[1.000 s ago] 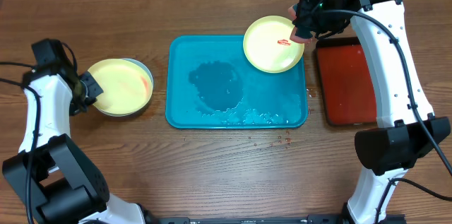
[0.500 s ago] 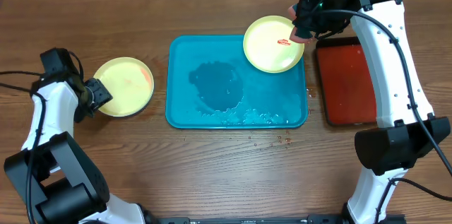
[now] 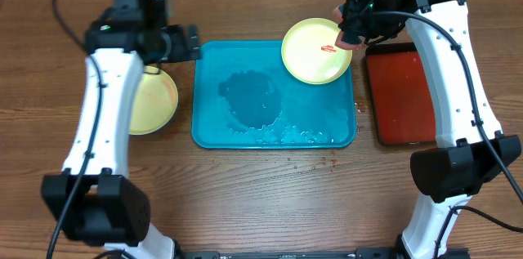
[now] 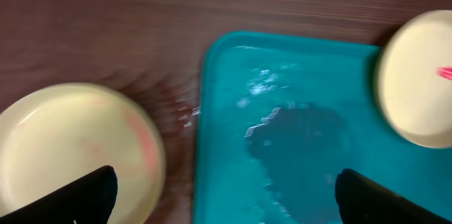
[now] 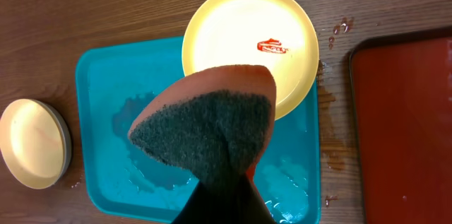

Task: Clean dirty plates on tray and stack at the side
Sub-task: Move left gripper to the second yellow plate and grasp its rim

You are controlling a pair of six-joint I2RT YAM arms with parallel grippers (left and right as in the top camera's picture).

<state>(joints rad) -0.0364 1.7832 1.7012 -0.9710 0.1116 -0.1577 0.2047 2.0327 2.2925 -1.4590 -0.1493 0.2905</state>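
Observation:
The left gripper reaches the smeared plate next and picks up its rim facing the stack, which leaves the plate's top open for the sponge (image 5: 212,121) and stacking.
A yellow-green plate (image 3: 315,51) with a red smear (image 3: 328,48) lies on the far right corner of the teal tray (image 3: 245,128). My right gripper (image 3: 350,32) hovers at that plate's right edge. It is shut on an orange sponge (image 5: 212,121) with a dark scouring face, which hides part of the plate (image 5: 251,47). Left of the tray, a yellow plate (image 3: 155,100) rests on a paler one. My left gripper (image 3: 184,44) is open and empty above the tray's far left corner. Its dark fingers (image 4: 92,196) straddle the stack (image 4: 70,150) and the tray (image 4: 282,146).
A dark red tray (image 3: 400,96) with a black rim lies right of the teal one. Water pools (image 3: 253,100) on the teal tray's floor. Small red drops (image 3: 327,161) dot the wood in front of it. My left arm crosses over the stacked plates.
My left gripper opened, let go of the yellow plate on the stack, and swung up and right to the tray's far left corner. The right arm has not moved.

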